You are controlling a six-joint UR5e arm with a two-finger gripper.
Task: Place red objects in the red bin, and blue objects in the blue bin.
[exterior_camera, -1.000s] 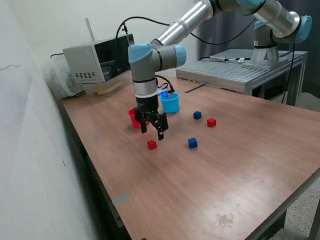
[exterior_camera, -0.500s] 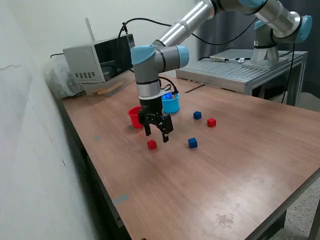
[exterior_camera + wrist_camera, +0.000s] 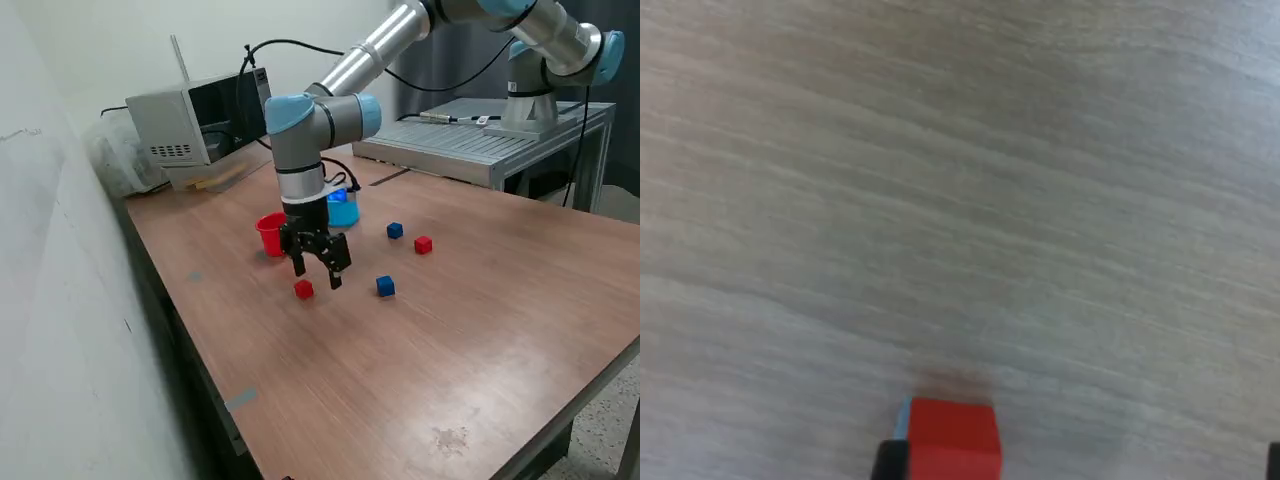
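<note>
My gripper takes hold of the small red cube by its opposite sides next, to sort the cube into the red bin (image 3: 268, 228).
My gripper (image 3: 317, 276) is open and empty, hanging just above the table close beside a small red cube (image 3: 304, 290). That cube also shows in the wrist view (image 3: 952, 437), next to a dark fingertip (image 3: 890, 461). A second red cube (image 3: 423, 244) lies further to the exterior view's right. One blue cube (image 3: 385, 286) lies right of the gripper, another blue cube (image 3: 395, 231) sits behind it. The red cup (image 3: 270, 234) stands just behind the gripper. The light blue cup (image 3: 343, 209) is partly hidden by the arm.
A grey box-shaped device (image 3: 195, 122) and cables stand at the back of the wooden table (image 3: 420, 360). A metal frame table (image 3: 480, 140) stands at the back right. A white wall runs along the exterior view's left.
My gripper has moved to the exterior view's right and down, away from the red cup and closer to the nearest red cube. The cubes and cups have not moved.
</note>
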